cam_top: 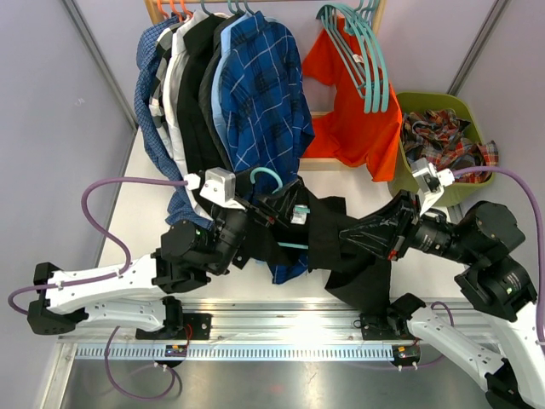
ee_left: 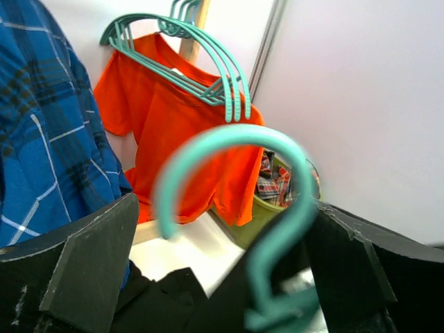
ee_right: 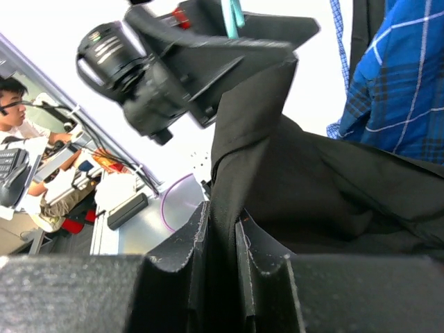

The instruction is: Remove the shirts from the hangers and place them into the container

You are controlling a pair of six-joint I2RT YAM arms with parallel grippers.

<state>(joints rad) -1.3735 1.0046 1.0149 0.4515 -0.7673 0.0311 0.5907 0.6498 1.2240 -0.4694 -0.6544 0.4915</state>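
Note:
Next, my left gripper grabs the teal hanger by its bare hook (cam_top: 270, 174), leaving the black shirt (cam_top: 341, 256) free to come off the hanger.
A black shirt (cam_top: 341, 256) hangs spread between my two grippers over the table, still on a teal hanger (cam_top: 266, 175). My left gripper (cam_top: 285, 209) stands open, and the hanger's hook (ee_left: 277, 208) rises between its wide-apart fingers (ee_left: 90, 263) with black cloth (ee_left: 166, 298) below. My right gripper (cam_top: 349, 232) is shut on a fold of the black shirt (ee_right: 333, 180), and the cloth runs up from its fingertips (ee_right: 198, 236) toward the left gripper (ee_right: 208, 48). The olive-green container (cam_top: 467, 109) stands at the back right with plaid cloth inside.
Several shirts hang on the rack at the back, the dark blue checked one (cam_top: 260, 94) nearest the left gripper. An orange T-shirt (cam_top: 349, 119) and a bunch of bare teal hangers (cam_top: 362, 51) hang beside the container. A metal rail (cam_top: 281, 328) runs along the near edge.

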